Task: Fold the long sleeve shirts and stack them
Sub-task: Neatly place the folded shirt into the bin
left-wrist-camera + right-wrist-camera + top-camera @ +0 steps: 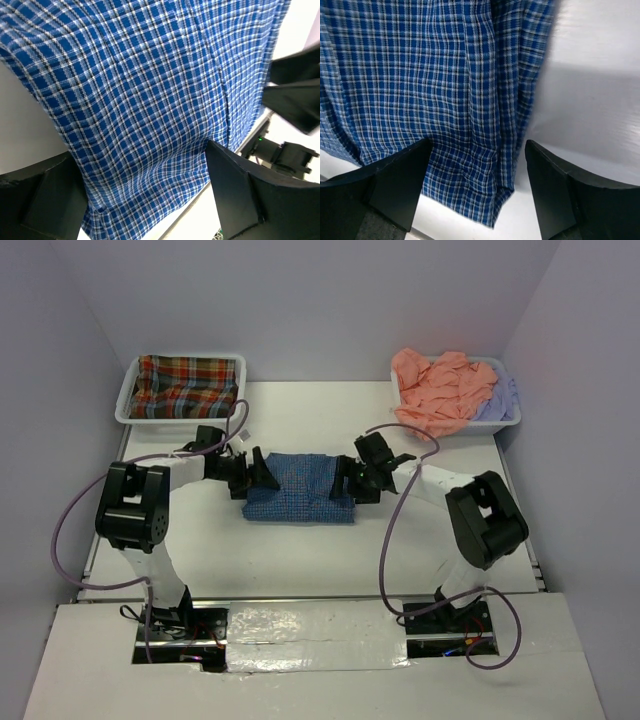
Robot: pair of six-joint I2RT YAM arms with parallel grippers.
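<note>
One finger barely reaches the cloth's edge, so my left gripper should move about 3 cm to the right and about 2 cm down first, then close on the cloth.
The blue checked shirt point(300, 490) lies folded into a rectangle in the middle of the table. My left gripper point(255, 472) is at its left edge, jaws wide apart over the cloth point(150, 100); the left gripper point(140, 167) straddles a lower corner without pinching it. At the shirt's right edge my right gripper point(345, 480) is open too. In the right wrist view the right gripper point(477, 150) has the folded corner of the shirt point(420, 75) between its fingers point(400, 185), untouched. A red-green plaid shirt point(188, 383), a salmon shirt point(435, 390) and a lavender shirt point(497, 398) lie in trays.
A white tray point(128, 405) at the back left holds the plaid shirt. A second white tray point(510, 422) at the back right holds the salmon and lavender shirts in a heap. Purple cables point(65, 530) loop beside both arms.
</note>
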